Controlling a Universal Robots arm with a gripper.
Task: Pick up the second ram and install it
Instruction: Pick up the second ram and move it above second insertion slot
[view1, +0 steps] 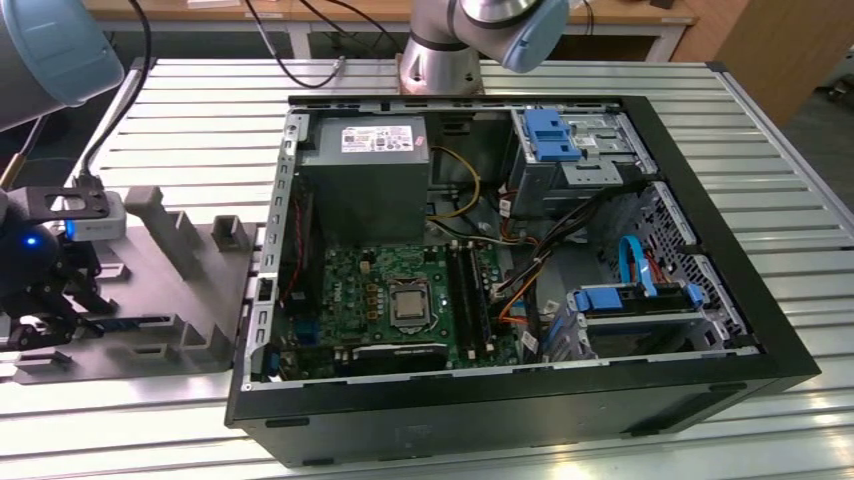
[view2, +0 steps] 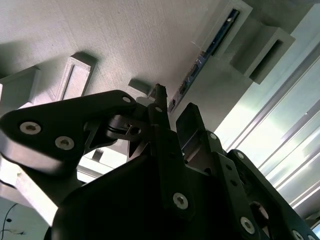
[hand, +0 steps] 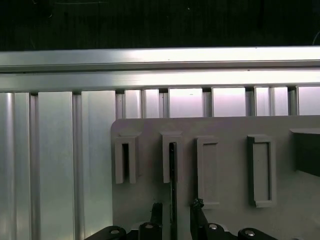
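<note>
Next, my gripper grips the ram by its bare part outside the holder's slot block to install it, since the slot block wraps the ram's far end.
The second ram (hand: 172, 185) stands on edge in a slot of the grey holder plate (hand: 230, 210), showing as a thin dark strip. In the second wrist view the ram (view2: 216, 39) shows its dark blue-green board edge. My gripper (hand: 176, 212) is open. One fingertip sits on each side of the ram's near end, with small gaps to it. In the second wrist view the gripper (view2: 172, 107) has its black fingers (view2: 162, 107) straddling the same strip. In the exterior view the gripper (view1: 47, 300) hangs low over the holder plate (view1: 160, 335) at the exterior view's left.
An open black computer case (view1: 521, 400) lies on the slatted aluminium table (view1: 787, 180), to the right of the holder in the exterior view. Inside are the green motherboard (view1: 374, 280) with long black slots (view1: 467, 290), a grey power supply (view1: 367, 160) and cables. The holder has several upright slot blocks (hand: 260, 170).
</note>
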